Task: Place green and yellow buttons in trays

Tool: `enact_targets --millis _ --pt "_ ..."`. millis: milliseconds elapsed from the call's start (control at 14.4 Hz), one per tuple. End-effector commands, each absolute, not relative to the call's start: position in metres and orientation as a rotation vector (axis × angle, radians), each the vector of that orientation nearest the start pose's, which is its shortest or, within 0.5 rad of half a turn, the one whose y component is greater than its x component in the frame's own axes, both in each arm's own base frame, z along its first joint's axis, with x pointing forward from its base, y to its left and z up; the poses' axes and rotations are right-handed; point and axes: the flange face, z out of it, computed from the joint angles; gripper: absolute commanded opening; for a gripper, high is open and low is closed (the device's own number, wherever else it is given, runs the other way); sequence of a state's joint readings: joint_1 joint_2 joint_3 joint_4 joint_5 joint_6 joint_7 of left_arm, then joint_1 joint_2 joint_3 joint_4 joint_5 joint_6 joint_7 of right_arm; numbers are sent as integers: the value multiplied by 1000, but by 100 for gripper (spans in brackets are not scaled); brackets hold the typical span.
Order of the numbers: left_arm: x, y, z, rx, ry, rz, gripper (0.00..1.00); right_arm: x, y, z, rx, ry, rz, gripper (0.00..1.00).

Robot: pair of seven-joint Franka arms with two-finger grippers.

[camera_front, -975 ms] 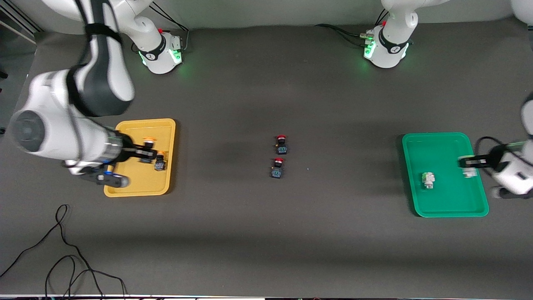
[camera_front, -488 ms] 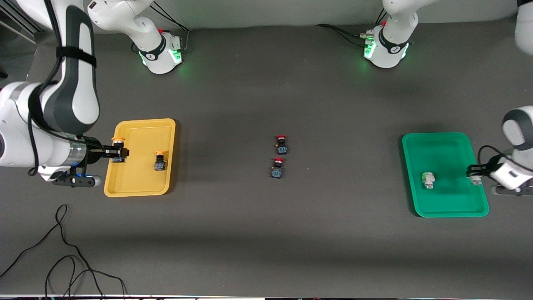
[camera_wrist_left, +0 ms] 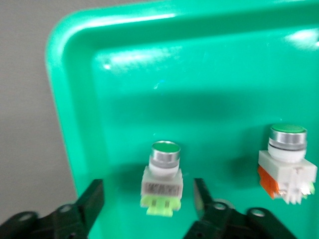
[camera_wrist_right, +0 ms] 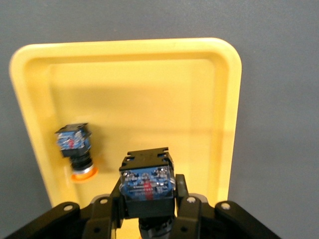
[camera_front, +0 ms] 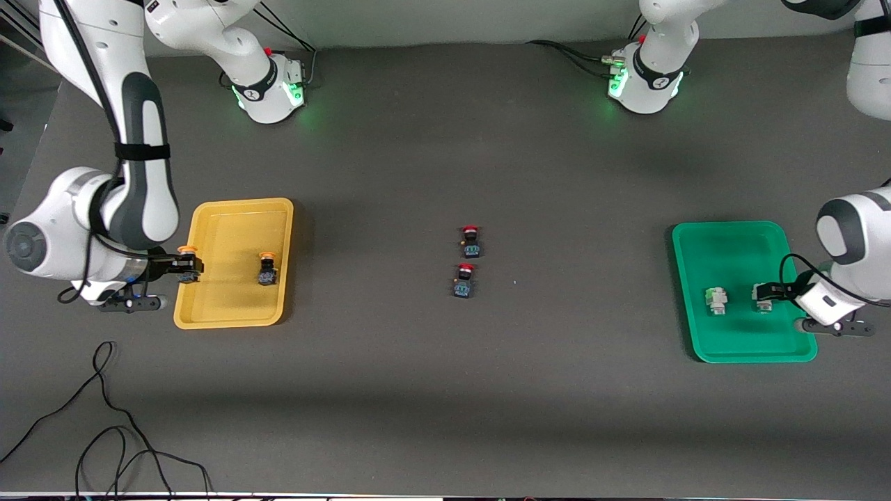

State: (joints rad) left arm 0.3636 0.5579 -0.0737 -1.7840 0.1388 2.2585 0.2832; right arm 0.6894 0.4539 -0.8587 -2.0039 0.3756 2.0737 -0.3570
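Observation:
The yellow button hangs above the yellow tray's rim, so it's too early to let go. My right gripper should keep hold of the button and lower it about 10 cm first, until it nears the tray's bottom.
The yellow tray (camera_front: 240, 314) holds one yellow button (camera_front: 266, 269), which also shows lying down in the right wrist view (camera_wrist_right: 75, 149). My right gripper (camera_front: 182, 266) is shut on the other yellow button (camera_wrist_right: 147, 181) and holds it over the tray's (camera_wrist_right: 219, 124) outer side at the right arm's end. The green tray (camera_front: 731, 240) holds two green buttons. One (camera_front: 715, 300) stands apart (camera_wrist_left: 288, 162). The other (camera_front: 763, 297) lies on its side on the tray floor (camera_wrist_left: 199, 84) between the spread fingers of my left gripper (camera_wrist_left: 147, 191), untouched (camera_wrist_left: 162, 179).
Two red-capped switches (camera_front: 470, 240) (camera_front: 464, 280) lie mid-table, one nearer the front camera than the other. A black cable (camera_front: 104, 417) loops on the table near the front edge at the right arm's end.
My right gripper carried its yellow button toward the right arm's end of the yellow tray. My left gripper moved inward over the green tray, set its green button down and opened.

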Motion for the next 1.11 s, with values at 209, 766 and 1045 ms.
enact_targets --millis 209,766,1045 --pt "637 202 404 -3068 111 208 100 567 -46 216 -3106 -38 208 0" --pt "580 136 575 -3149 97 149 100 564 -44 198 -3038 -75 191 100" --pt "553 43 603 -3122 82 111 100 577 -51 256 -2983 -98 216 99"
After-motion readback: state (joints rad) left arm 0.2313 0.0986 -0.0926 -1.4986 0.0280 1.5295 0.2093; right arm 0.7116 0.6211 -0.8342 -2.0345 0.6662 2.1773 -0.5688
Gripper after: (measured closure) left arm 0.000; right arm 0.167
